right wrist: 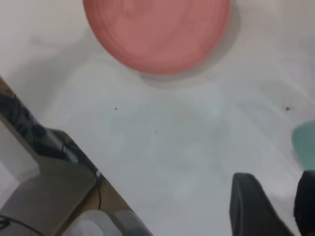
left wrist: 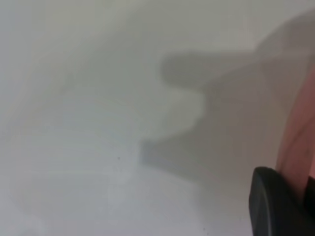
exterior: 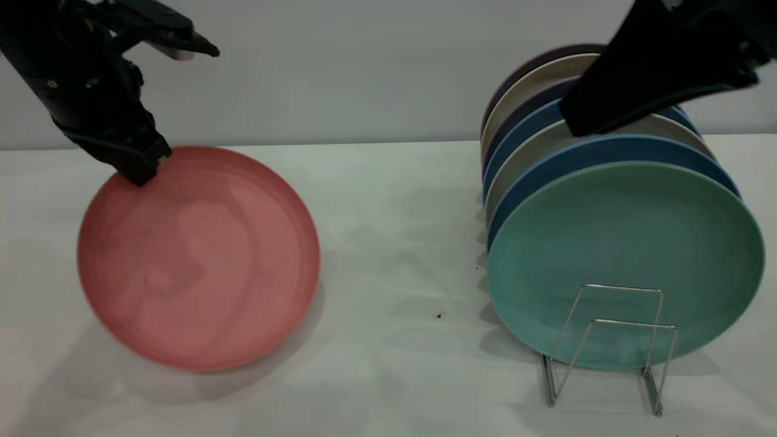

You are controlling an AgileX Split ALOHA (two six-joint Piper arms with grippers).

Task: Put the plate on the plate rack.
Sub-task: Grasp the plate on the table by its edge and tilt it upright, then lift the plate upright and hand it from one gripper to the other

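Note:
My right gripper picks up the salmon-pink plate by its free rim next, to stand it in the wire plate rack.
The salmon-pink plate is at the left of the white table, its far left rim raised. My left gripper is shut on that rim. In the left wrist view the pink rim runs between the black fingers. The wire plate rack stands at the right with two free loops in front. My right gripper hovers over the plates standing in it, open and empty. The right wrist view shows its fingers above bare table and the pink plate farther off.
Several plates stand in the rack: a mint-green plate in front, with blue and grey ones behind. A strip of white table lies between the pink plate and the rack. The table's edge and some equipment show in the right wrist view.

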